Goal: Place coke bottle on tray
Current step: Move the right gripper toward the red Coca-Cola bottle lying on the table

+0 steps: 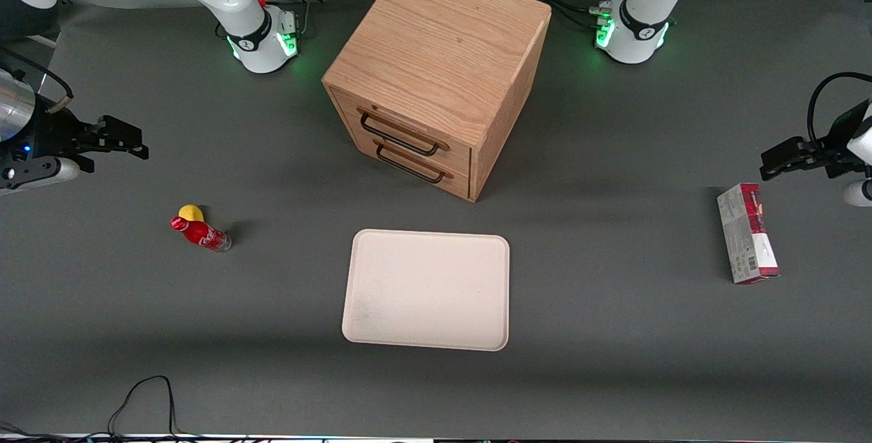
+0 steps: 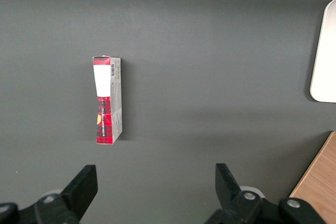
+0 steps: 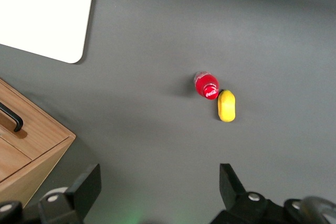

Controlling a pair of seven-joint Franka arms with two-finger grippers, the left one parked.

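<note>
The robot's right gripper will next pick up the coke bottle by its red cap end [image 1: 179, 223] to place the bottle on the tray [image 1: 426, 289].
The coke bottle [image 1: 201, 233], small and red with a red cap, stands on the grey table toward the working arm's end, touching a yellow rounded object [image 1: 191, 212]. In the right wrist view the bottle [image 3: 206, 85] shows from above. The cream-white tray [image 1: 426, 289] lies flat and bare near the table's middle, nearer the front camera than the cabinet; its corner shows in the right wrist view [image 3: 42, 9]. My right gripper [image 1: 133, 140] hangs high over the table, farther from the front camera than the bottle and well apart from it. It [image 3: 160, 177] is open and holds nothing.
A wooden drawer cabinet [image 1: 436, 68] with two black handles stands mid-table; its corner shows in the right wrist view [image 3: 26, 150]. The yellow object [image 3: 227, 105] lies beside the bottle. A white-and-red carton [image 1: 747, 233] lies toward the parked arm's end.
</note>
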